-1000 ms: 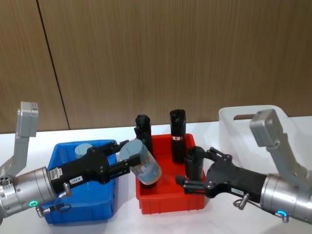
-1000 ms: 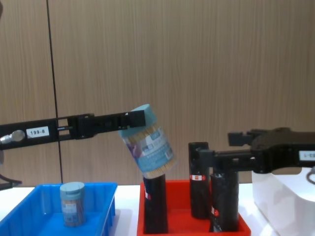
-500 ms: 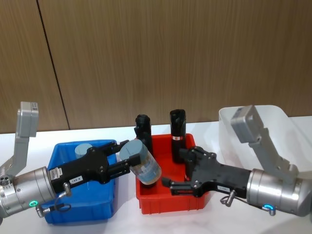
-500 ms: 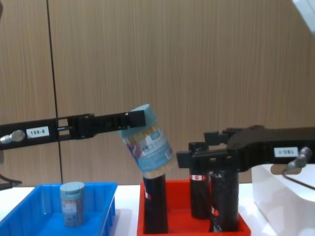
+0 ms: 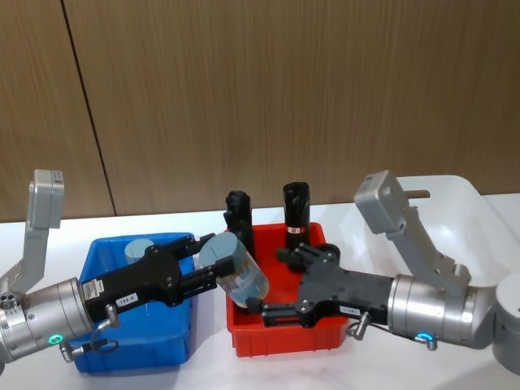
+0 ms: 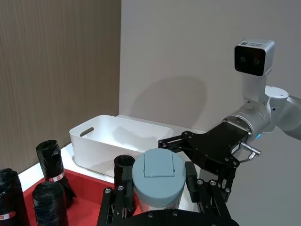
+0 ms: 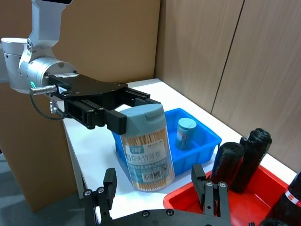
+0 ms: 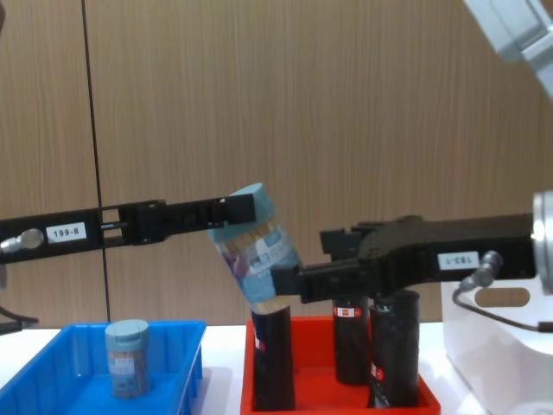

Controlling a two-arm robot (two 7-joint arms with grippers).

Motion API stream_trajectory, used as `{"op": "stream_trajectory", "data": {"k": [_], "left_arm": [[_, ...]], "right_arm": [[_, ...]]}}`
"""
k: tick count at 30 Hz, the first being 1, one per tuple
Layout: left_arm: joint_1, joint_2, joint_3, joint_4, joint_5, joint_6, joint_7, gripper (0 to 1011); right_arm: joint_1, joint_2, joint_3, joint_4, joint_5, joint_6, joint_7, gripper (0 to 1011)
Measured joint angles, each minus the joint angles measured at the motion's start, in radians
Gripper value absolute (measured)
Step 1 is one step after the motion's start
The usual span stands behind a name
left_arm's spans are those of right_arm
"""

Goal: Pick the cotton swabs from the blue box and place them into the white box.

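My right gripper grabs the toothpick jar by its free lower body (image 8: 270, 271) (image 5: 249, 283) next, since my left gripper's fingers already cover the lid.
A toothpick jar (image 5: 241, 275) hangs tilted in the air above the near edge of the red bin, and my left gripper (image 5: 213, 262) is shut on its grey-blue lid (image 6: 158, 175). In the chest view the jar (image 8: 261, 252) leans bottom-right. My right gripper (image 5: 272, 282) is open, its two fingers (image 7: 109, 187) flanking the jar's (image 7: 146, 147) bottom end with gaps either side. A second jar (image 5: 138, 248) stands upright in the blue box (image 5: 138, 353). The white box (image 5: 479, 213) sits at the far right behind my right arm.
A red bin (image 5: 276, 337) between the two boxes holds several upright black rolls (image 5: 296, 213) with red-white labels. One roll (image 8: 273, 354) stands directly below the held jar. A wooden wall closes the back of the table.
My right gripper has swept left across the red bin until its open fingers reach the jar's bottom. The left gripper and the jar have stayed still.
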Motion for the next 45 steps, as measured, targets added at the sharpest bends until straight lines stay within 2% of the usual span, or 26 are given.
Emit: {"op": "stream_trajectory", "data": {"k": [18,27,33,34,35,39,44,45], "left_arm": [[0.000,0.000,0.000,0.000,0.000,0.000,0.000,666],[0.000,0.000,0.000,0.000,0.000,0.000,0.000,666],[0.000,0.000,0.000,0.000,0.000,0.000,0.000,666],[0.000,0.000,0.000,0.000,0.000,0.000,0.000,666],[0.000,0.000,0.000,0.000,0.000,0.000,0.000,666],[0.000,0.000,0.000,0.000,0.000,0.000,-0.001,666],[0.000,0.000,0.000,0.000,0.000,0.000,-0.001,686],[0.000,0.000,0.000,0.000,0.000,0.000,-0.001,746]], "right_arm": [[0.068,-0.052,-0.040,0.083,-0.036,-0.003,0.027,1002],[0.090,-0.067,-0.055,0.113,-0.049,-0.004,0.045,996],[0.102,-0.072,-0.062,0.129,-0.051,-0.005,0.055,883],[0.105,-0.072,-0.063,0.132,-0.052,-0.006,0.057,828],[0.105,-0.072,-0.063,0.132,-0.052,-0.006,0.057,828],[0.111,-0.073,-0.065,0.140,-0.051,-0.009,0.065,697],[0.116,-0.073,-0.068,0.146,-0.047,-0.011,0.072,656],[0.117,-0.073,-0.069,0.147,-0.046,-0.012,0.075,648]]}}
